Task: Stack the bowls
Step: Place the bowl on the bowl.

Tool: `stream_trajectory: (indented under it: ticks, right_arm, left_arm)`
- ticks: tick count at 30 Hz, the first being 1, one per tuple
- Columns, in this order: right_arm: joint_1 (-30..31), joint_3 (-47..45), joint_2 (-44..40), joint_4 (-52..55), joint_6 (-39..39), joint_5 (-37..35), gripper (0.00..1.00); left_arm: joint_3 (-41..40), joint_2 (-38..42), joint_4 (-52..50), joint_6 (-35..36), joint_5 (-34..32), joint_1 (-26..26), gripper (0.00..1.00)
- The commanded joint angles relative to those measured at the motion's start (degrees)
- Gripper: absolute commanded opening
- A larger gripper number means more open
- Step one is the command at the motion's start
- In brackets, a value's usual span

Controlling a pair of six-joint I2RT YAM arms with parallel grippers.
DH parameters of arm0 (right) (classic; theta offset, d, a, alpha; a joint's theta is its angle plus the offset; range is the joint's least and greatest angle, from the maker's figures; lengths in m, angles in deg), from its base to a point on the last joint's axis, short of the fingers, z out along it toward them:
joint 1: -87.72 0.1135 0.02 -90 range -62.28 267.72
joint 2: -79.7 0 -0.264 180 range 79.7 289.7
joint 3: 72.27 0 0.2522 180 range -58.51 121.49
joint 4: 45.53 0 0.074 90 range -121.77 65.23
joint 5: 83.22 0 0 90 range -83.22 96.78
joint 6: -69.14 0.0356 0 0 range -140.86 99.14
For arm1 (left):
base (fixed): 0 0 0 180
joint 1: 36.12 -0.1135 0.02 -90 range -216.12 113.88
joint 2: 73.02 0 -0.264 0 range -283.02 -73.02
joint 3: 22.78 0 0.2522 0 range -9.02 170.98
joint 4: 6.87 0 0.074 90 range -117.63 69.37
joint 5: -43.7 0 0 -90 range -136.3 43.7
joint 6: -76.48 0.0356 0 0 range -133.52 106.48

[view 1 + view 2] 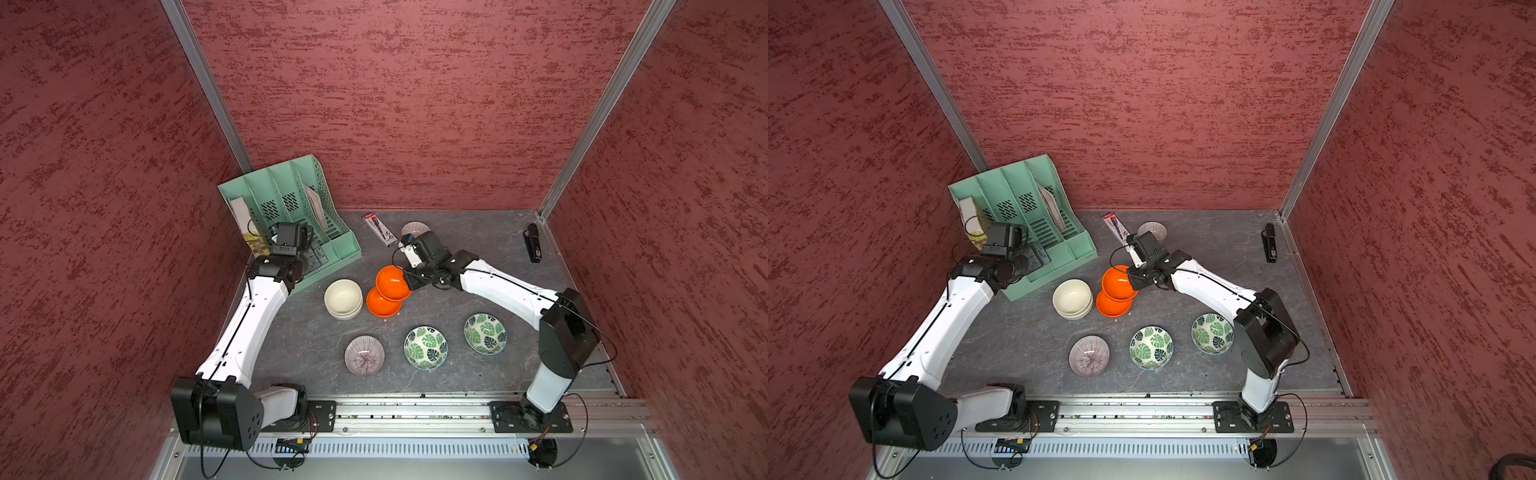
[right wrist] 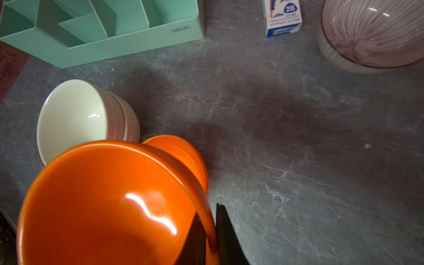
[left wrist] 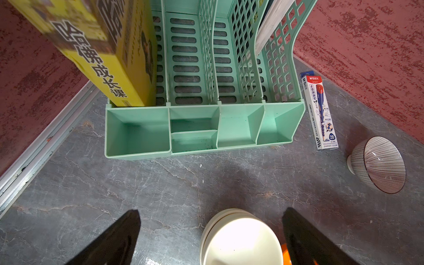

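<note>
The tilted bowl is above and off-centre from the second orange bowl and would drop from too high, so it is too early to open my right gripper now. I should lower my right gripper about 6 cm and move it about 1 cm back toward my base first, then let go of the bowl.
My right gripper [image 2: 207, 213] is shut on the rim of a glossy orange bowl [image 1: 392, 282], held tilted just above the second orange bowl [image 1: 380, 308] on the table. To their left two cream bowls [image 1: 343, 298] sit nested. Nearer the front stand a purple-lined bowl [image 1: 364, 355] and two leaf-patterned bowls [image 1: 425, 347] [image 1: 485, 333], each alone. Another purple-lined bowl [image 2: 371, 34] sits at the back, partly hidden by my right wrist in both top views. My left gripper [image 3: 211, 210] is open and empty, hanging by the cream stack [image 3: 241, 241].
A green desk organizer [image 1: 291, 216] holding a yellow book [image 3: 103, 57] fills the back left corner. A pencil box [image 1: 379, 229] lies beside it. A black stapler [image 1: 532, 243] lies at the back right. Red walls close in three sides.
</note>
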Motion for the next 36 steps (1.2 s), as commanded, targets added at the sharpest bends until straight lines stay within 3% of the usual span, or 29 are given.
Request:
stream_trajectory:
  ticks: [1,8,33,36]
  right_arm:
    - [1.6,4.2,2.5,1.6,-1.7,-0.3,0.0]
    - [4.4,9.1,8.1,5.7,-3.3,-4.4,0.0]
    - [4.8,10.3,12.8,6.2,-3.7,-6.1,0.0]
    - [4.9,10.5,13.0,6.3,-3.7,-6.5,0.05]
  left_arm:
    - [1.6,-0.1,0.0,0.1,-0.2,0.3,1.0]
    - [1.5,0.8,-0.5,0.4,-0.7,0.3,1.0]
    - [0.8,1.3,-0.5,0.4,-0.8,0.3,1.0]
    - [0.6,1.3,-0.5,0.4,-0.9,0.3,1.0]
